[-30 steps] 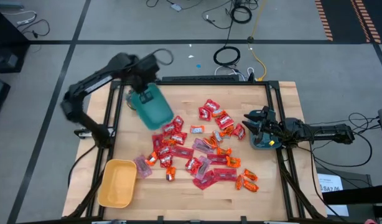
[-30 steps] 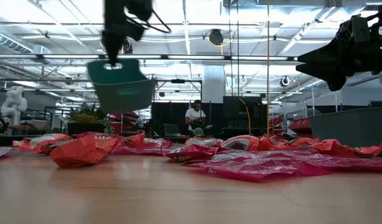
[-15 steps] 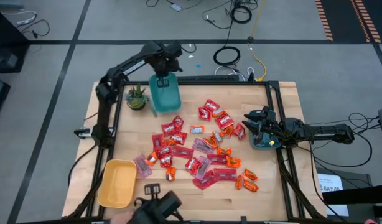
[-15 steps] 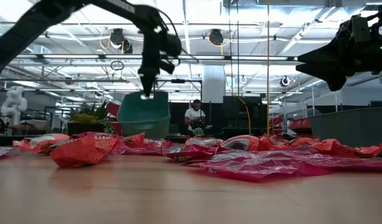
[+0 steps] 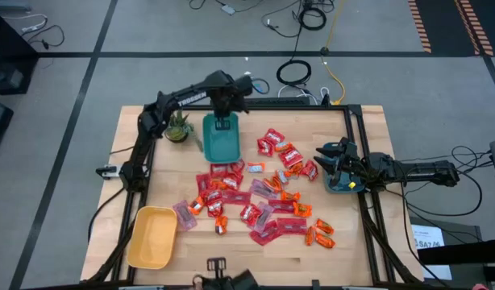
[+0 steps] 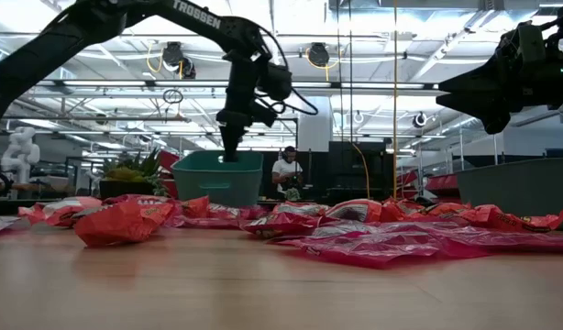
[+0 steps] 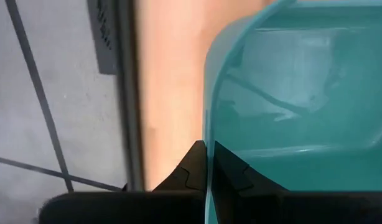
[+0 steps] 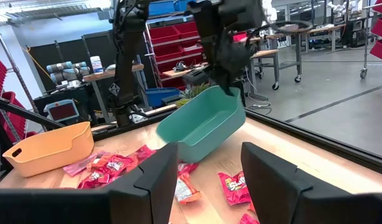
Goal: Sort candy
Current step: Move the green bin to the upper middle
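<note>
My left gripper needs to move the teal bin point(image 5: 221, 141) about 5 cm toward the candy point(image 5: 255, 193) and lower it about 1 cm before it lets go, because the bin is still hanging over the tabletop.
My left gripper point(image 5: 225, 119) is shut on a teal bin point(image 5: 221, 141) at the table's far middle, just beyond the candy. The low view shows that gripper point(image 6: 228, 154) pointing down onto the bin point(image 6: 217, 176). The candy point(image 5: 255, 193), many red, pink and orange packets, lies spread over the table's middle. At the table's right edge my right gripper point(image 8: 206, 180) stays level and open, with nothing between its fingers. My left gripper holds the teal bin by the rim of its far short wall point(image 7: 206, 134), one finger inside and one outside. The fingers come from above, pointing down. The bin hangs about level below them; candy hides its bottom, so I cannot tell whether it touches the table.
A yellow bin point(image 5: 153, 236) stands at the near left corner. A small potted plant point(image 5: 177, 126) stands at the far left, beside the teal bin. Another teal container point(image 5: 340, 184) sits under my right arm. Black frame rails run along the table's edges.
My left gripper has carried the teal bin from the far left toward the table's right and down, rolling its wrist. The bin, high and slanted before, now sits low and runs near to far at the candy pile's far edge.
</note>
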{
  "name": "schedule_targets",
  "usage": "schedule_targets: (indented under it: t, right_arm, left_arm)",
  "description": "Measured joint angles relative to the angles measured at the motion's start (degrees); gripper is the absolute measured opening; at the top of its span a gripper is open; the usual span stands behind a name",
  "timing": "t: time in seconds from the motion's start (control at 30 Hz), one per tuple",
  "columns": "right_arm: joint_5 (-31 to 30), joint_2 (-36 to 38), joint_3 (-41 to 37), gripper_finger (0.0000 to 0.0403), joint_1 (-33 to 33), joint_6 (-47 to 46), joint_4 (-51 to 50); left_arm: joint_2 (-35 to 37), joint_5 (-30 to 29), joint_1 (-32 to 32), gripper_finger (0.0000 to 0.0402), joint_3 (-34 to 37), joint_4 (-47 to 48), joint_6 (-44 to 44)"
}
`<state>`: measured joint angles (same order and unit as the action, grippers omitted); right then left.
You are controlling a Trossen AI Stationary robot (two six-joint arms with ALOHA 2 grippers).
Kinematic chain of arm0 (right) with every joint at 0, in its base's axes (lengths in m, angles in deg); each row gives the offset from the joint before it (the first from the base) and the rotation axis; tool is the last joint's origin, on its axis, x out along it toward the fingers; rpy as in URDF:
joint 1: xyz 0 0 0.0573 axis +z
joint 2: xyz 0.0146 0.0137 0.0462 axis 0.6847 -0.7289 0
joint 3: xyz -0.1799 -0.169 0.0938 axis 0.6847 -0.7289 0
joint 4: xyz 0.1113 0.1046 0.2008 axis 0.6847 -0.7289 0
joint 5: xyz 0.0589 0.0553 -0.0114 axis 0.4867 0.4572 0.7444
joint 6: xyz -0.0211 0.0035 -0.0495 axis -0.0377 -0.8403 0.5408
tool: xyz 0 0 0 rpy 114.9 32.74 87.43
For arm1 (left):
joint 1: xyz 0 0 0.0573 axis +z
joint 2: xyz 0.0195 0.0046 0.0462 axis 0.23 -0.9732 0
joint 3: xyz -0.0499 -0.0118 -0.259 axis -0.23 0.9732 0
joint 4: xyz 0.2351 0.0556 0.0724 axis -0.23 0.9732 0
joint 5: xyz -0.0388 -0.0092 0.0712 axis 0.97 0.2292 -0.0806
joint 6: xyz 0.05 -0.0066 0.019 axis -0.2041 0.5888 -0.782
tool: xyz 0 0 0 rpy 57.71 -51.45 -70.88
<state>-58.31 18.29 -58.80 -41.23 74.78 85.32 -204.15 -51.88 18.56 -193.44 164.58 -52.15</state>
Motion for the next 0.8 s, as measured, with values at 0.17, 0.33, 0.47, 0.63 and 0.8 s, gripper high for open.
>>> schedule_targets:
  t: [0.17, 0.33, 0.47, 0.63, 0.8]
  right_arm:
    - [0.01, -0.01, 0.00, 0.0169, 0.02, 0.00, 0.00]
    - [0.02, 0.00, 0.00, 0.0169, 0.00, 0.02, 0.00]
    - [0.02, 0.00, 0.00, 0.0169, 0.00, 0.02, 0.02]
    - [0.00, -0.01, 0.00, 0.0169, 0.01, 0.02, 0.00]
    - [0.02, -0.02, 0.00, 0.0169, 0.02, 0.00, 0.03]
  left_arm:
    - [0.48, 2.52, -4.58, 0.0008, 5.38, -0.05, 6.64]
    - [1.80, 4.97, -10.49, 0.0008, 12.95, -0.68, 15.55]
    - [4.94, 5.17, -14.94, 0.0008, 17.35, -4.06, 19.00]
    - [7.83, 2.40, -14.79, 0.0008, 17.92, -5.74, 19.22]
    - [10.41, 2.11, -10.48, 0.0008, 17.85, -8.12, 15.21]
